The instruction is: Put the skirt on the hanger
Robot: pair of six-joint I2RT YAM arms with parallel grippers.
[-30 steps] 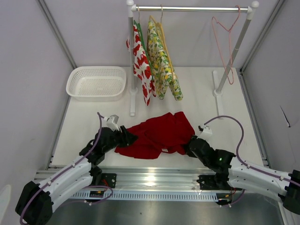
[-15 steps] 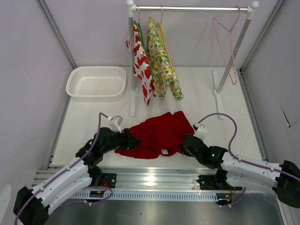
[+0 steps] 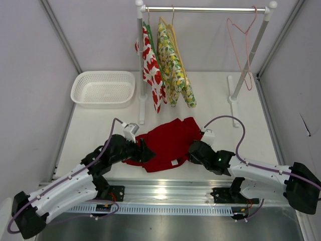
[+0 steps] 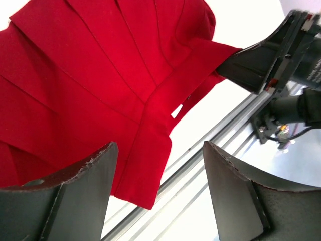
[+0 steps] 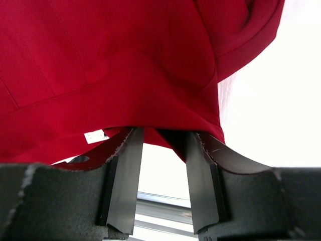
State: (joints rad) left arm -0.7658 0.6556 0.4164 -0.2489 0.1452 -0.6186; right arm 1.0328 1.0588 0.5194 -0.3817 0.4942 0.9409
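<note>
The skirt's near corner (image 3: 150, 168), opposite my right gripper, needs to be picked up by my left gripper next, to spread that edge of the skirt for the hanger (image 3: 241, 42).
The red skirt (image 3: 168, 143) lies crumpled on the white table between my two grippers; it also shows in the left wrist view (image 4: 100, 75) and the right wrist view (image 5: 125, 60). The pink hanger (image 3: 241, 42) hangs empty at the right end of the rack rod, far from both grippers. My left gripper (image 3: 145, 150) is wide open at the skirt's near left corner (image 4: 160, 145), holding nothing. My right gripper (image 3: 192, 149) is at the skirt's right edge, jaws partly apart, with the hem draped over the fingertips (image 5: 163, 131) and a visible gap between the fingers.
A white basket (image 3: 103, 88) stands at the back left. The rack (image 3: 205, 9) carries a fruit-print garment (image 3: 152, 70) and a yellow-green garment (image 3: 173, 65); its post bases (image 3: 233, 100) stand on the table. A metal rail (image 3: 160, 188) runs along the near edge.
Both grippers have moved inward toward each other. The right one has slid left and pushed the skirt's right edge in, so the skirt is more bunched.
</note>
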